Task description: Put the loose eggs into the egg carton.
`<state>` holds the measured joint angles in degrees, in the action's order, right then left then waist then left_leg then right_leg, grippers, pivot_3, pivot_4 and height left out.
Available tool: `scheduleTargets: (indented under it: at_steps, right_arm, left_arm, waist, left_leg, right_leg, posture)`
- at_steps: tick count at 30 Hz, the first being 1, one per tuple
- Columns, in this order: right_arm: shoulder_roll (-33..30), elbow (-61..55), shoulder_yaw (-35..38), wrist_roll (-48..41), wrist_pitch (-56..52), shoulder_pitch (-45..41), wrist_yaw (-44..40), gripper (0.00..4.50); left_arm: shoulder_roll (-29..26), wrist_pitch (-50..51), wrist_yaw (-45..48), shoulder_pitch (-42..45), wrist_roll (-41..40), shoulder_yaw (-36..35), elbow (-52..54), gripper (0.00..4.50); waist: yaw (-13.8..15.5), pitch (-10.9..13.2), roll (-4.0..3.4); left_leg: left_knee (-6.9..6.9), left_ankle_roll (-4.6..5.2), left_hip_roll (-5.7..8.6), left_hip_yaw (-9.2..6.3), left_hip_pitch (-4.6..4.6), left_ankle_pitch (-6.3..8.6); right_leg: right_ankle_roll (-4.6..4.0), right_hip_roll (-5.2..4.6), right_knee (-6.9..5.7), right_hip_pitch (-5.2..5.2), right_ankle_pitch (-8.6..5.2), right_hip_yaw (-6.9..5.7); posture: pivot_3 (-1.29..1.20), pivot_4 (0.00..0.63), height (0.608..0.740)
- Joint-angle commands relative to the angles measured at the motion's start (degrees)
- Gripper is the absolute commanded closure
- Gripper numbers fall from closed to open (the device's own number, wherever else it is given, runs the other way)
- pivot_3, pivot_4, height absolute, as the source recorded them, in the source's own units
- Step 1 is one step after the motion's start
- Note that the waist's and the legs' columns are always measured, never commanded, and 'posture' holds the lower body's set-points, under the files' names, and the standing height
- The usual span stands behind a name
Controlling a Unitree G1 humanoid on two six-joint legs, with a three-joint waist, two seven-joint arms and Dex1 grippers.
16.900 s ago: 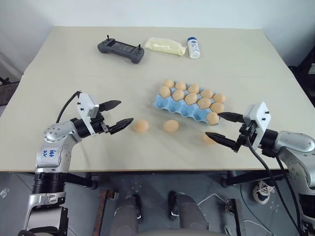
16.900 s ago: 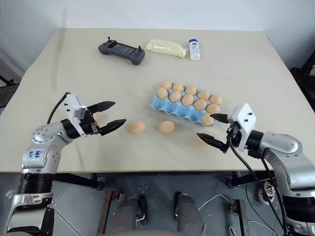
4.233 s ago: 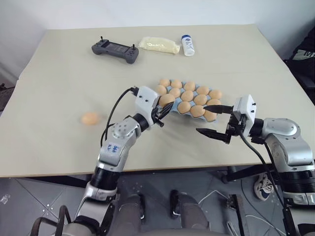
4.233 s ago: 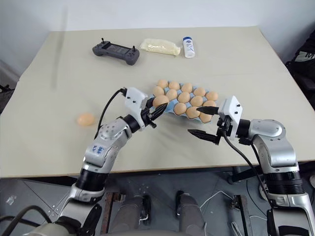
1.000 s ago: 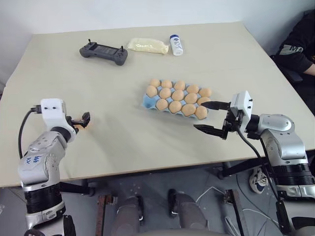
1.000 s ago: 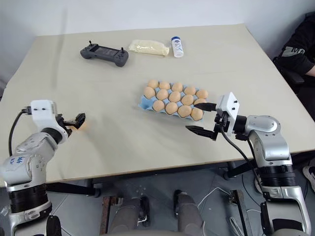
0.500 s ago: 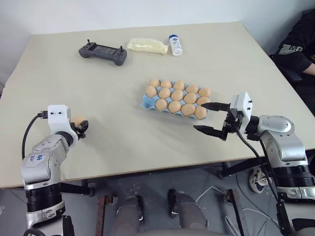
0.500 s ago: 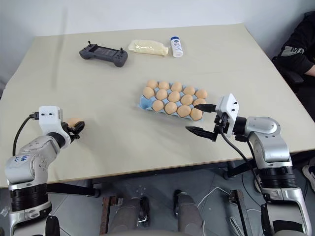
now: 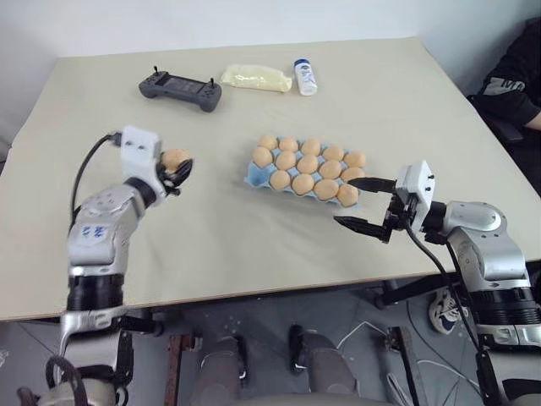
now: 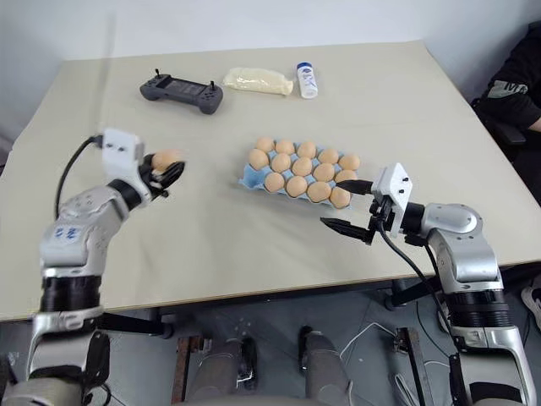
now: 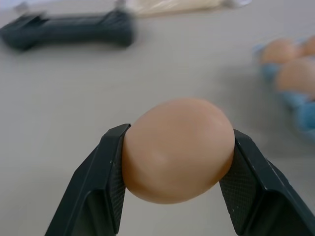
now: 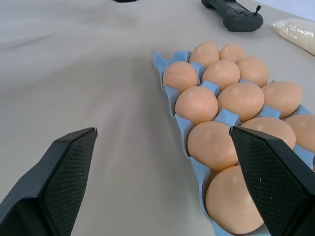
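Observation:
The egg (image 11: 177, 150) is still over the table, short of the blue egg carton (image 11: 305, 113). My left gripper should move the egg about 10 cm to the right, to the carton, and about 2 cm down before it lets go.
A light orange-brown egg (image 9: 175, 159) hangs above the table's left half, and my left gripper (image 9: 178, 166) is shut on it. The left wrist view shows this egg (image 11: 177, 150) pinched between both black fingers (image 11: 110, 172). To its right lies the light blue egg carton (image 9: 252, 176), packed with several eggs; blue shows bare at its near-left corner. My right gripper (image 9: 345, 201) stands open just off the carton's near-right end, with nothing between its fingers. The right wrist view looks along the carton (image 12: 183, 129) and its rows of eggs.
At the back of the table lie a dark grey controller (image 9: 180, 89), a pale yellow packet (image 9: 256, 79) and a small white bottle (image 9: 306, 76). A person's dark sleeve (image 9: 517, 76) shows past the table's right edge. The egg carton lies between my two grippers.
My left gripper closed on the egg lying at the table's left, lifted it, and carried it right and forward toward the carton. The right arm has stayed put.

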<state>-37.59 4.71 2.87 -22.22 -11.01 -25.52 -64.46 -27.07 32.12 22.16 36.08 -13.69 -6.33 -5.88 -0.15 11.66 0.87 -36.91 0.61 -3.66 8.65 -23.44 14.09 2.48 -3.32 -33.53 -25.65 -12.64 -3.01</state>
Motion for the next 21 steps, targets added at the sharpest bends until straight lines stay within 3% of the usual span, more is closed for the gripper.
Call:
scheduleTargets:
  at_steps: [1,8,13,19,21]
  right_arm:
    - [-0.6,-2.8,2.1,-0.8,1.2,0.7,0.9,0.00]
    - [-0.8,-5.5,3.4,-1.1,0.7,3.2,2.9,0.00]
    - [-0.9,-7.8,4.5,-1.3,0.1,5.5,4.1,0.00]
    - [-1.1,-8.9,5.0,-1.6,-0.1,6.7,5.0,0.00]
    - [-1.2,-9.0,5.1,-1.8,0.0,7.1,5.1,0.00]
  left_arm:
    - [2.0,-5.3,7.1,4.1,0.2,4.5,-5.1,2.25]
    - [7.7,-14.5,12.8,11.7,2.5,8.7,-19.9,2.25]
    - [10.3,-21.5,12.0,16.2,4.7,8.4,-29.9,2.25]
    - [10.7,-23.1,11.7,17.9,5.9,7.8,-32.9,2.25]
    - [10.5,-21.7,11.4,17.7,5.7,7.4,-32.3,1.55]
  waist:
    - [0.0,0.0,0.00]
    - [-0.2,0.0,0.04]
    - [-0.1,0.0,0.06]
    - [-0.1,0.0,0.08]
    - [0.0,0.0,0.08]
  left_leg:
    - [-0.01,-0.01,0.00,0.00,0.00,0.00]
    - [-0.14,0.00,0.06,-0.01,0.00,0.01]
    - [-0.17,0.00,0.07,-0.04,0.01,0.01]
    - [-0.15,0.14,0.06,-0.03,0.00,-0.06]
    - [-0.15,0.13,0.04,-0.04,0.00,-0.06]
  right_leg:
    - [0.00,0.01,0.00,0.00,0.00,0.00]
    - [0.02,0.14,-0.09,-0.01,-0.01,0.00]
    - [0.02,0.20,-0.09,0.00,-0.02,0.01]
    - [0.04,0.24,-0.09,-0.01,-0.03,0.01]
    - [0.04,0.46,-0.09,-0.01,-0.03,0.00]
  posture:
    - [0.00,0.150,0.740]
    - [0.00,0.150,0.740]
    - [0.00,0.150,0.740]
    - [0.00,0.150,0.740]
    - [0.00,0.150,0.740]
